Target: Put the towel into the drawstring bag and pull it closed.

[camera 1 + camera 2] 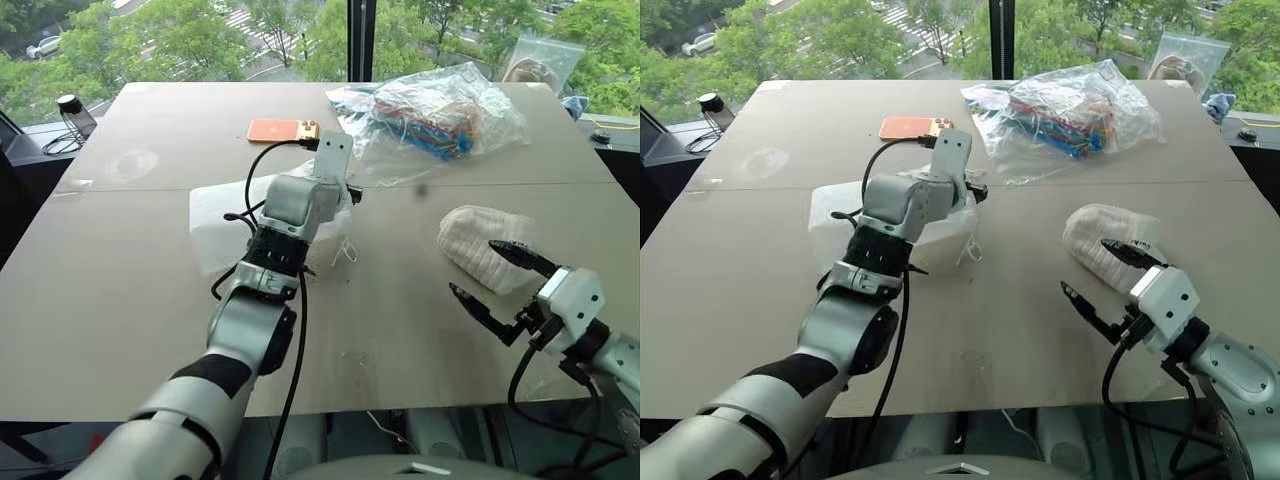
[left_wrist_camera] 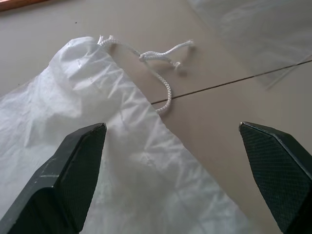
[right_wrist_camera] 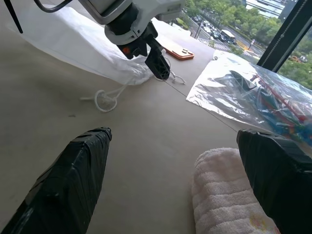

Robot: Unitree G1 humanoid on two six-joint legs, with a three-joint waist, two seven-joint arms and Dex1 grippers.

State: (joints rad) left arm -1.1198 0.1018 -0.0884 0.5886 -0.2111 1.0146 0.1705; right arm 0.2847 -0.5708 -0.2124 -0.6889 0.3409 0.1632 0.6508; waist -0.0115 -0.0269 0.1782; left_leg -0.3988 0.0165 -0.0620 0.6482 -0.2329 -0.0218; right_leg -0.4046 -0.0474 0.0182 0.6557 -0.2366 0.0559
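Observation:
My left gripper takes hold of the bag by its gathered neck edge [image 2: 141, 117] next, where the fabric puckers up, since the bag lies flat and slack [image 2: 68, 107].
The white drawstring bag [image 1: 214, 226] lies flat on the table's middle left, its gathered neck and thin cords [image 2: 160, 62] pointing toward the table's centre. My left gripper [image 2: 171, 127] hovers open just over the neck end of the bag, holding nothing. The cream ribbed towel [image 1: 478, 238] sits as a rounded bundle on the right side of the table. My right gripper [image 1: 472, 268] stands open right in front of the towel, one finger beside its near edge and nothing between the fingers.
A clear plastic bag of colourful items [image 1: 440, 112] lies at the back right, with an orange phone [image 1: 283, 130] left of it. Another clear bag [image 1: 541, 60] stands at the far right corner. A small dark-lidded container [image 1: 73, 112] sits off the table's left edge.

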